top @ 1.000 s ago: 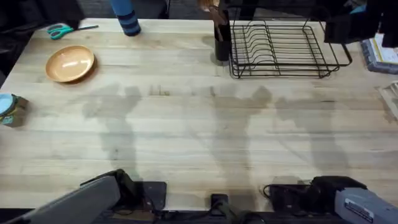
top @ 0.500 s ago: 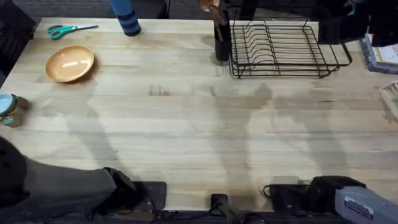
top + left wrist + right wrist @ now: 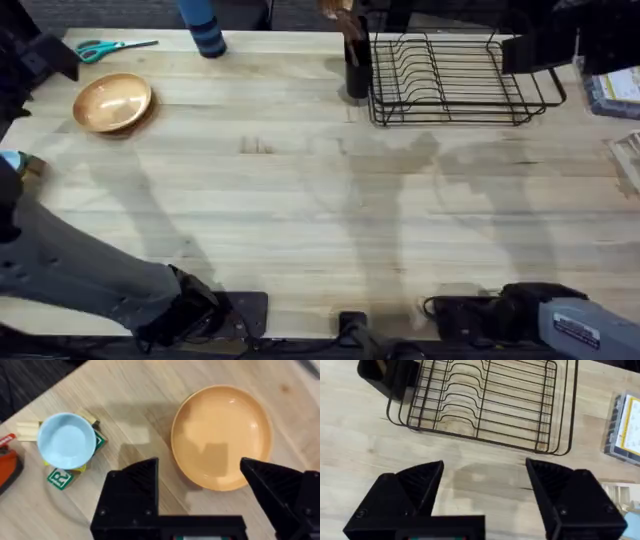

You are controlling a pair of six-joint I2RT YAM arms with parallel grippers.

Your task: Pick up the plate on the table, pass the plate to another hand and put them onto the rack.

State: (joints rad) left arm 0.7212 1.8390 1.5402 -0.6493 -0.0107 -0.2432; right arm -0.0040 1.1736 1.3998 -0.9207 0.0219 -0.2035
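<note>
The plate's round side spreads too wide for the fingers, so my left gripper should next hold the plate by its thin raised rim [image 3: 204, 486].
The orange-tan plate [image 3: 112, 102] lies flat on the wooden table [image 3: 300, 200] at the far left, and also shows in the left wrist view [image 3: 222, 437]. My left gripper [image 3: 200, 467] hovers above the table just left of the plate, open, with the plate's rim not yet between its fingers [image 3: 135, 485] and nothing held. The black wire rack [image 3: 455, 78] stands at the back right with nothing in it. My right gripper [image 3: 485, 467] hangs open above the table just in front of the rack [image 3: 480, 405].
A black utensil holder [image 3: 355, 65] stands against the rack's left end. Teal scissors [image 3: 115, 46] and a blue cylinder [image 3: 203, 28] lie at the back edge. A small light-blue bowl [image 3: 66, 440] sits on small blocks near the plate. A box [image 3: 610, 90] lies at the right edge.
My left arm has come down and swung along the table's left edge to just left of the plate. The right gripper has barely moved. The plate has not moved.
</note>
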